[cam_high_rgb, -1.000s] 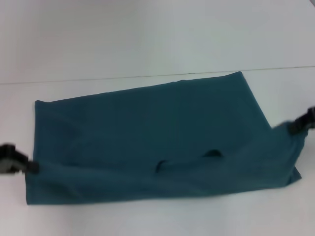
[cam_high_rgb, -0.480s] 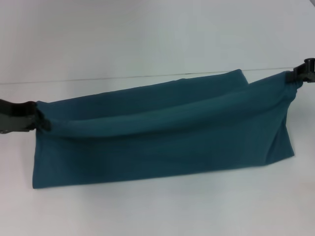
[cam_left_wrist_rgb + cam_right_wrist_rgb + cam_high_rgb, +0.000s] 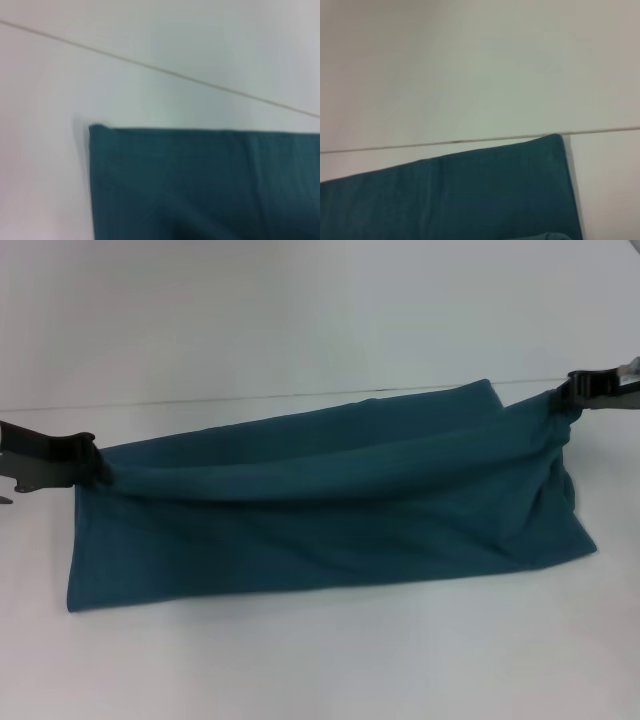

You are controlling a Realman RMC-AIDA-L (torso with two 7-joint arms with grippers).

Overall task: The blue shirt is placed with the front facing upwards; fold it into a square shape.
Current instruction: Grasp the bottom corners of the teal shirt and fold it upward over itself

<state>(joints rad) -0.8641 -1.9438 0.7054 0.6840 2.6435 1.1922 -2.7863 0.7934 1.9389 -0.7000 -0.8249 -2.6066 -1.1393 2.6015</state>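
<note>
The shirt's held edge (image 3: 540,410) hangs short of the shirt's far corner (image 3: 483,389) in the head view, so my right gripper should move it about 9 cm toward that corner and about 3 cm up before letting go.
The blue shirt (image 3: 330,510) lies across the white table as a long dark teal band. Its near long edge is lifted and carried toward the far edge, so the cloth sags in a fold between the two arms. My left gripper (image 3: 92,462) is shut on the shirt's left end, at the left side of the head view. At the right side, my right gripper (image 3: 568,398) is shut on the shirt's right end, held higher and farther back. Both wrist views show only a flat far corner of the shirt (image 3: 200,185) (image 3: 470,195). No print or collar shows.
The white table (image 3: 320,670) runs all around the shirt. A thin seam line (image 3: 250,397) crosses the table just behind the shirt's far edge.
Both grippers rose from the near edge with the shirt's corners and carried them back over the cloth. In the last half second the lifted fold moved slightly farther back.
</note>
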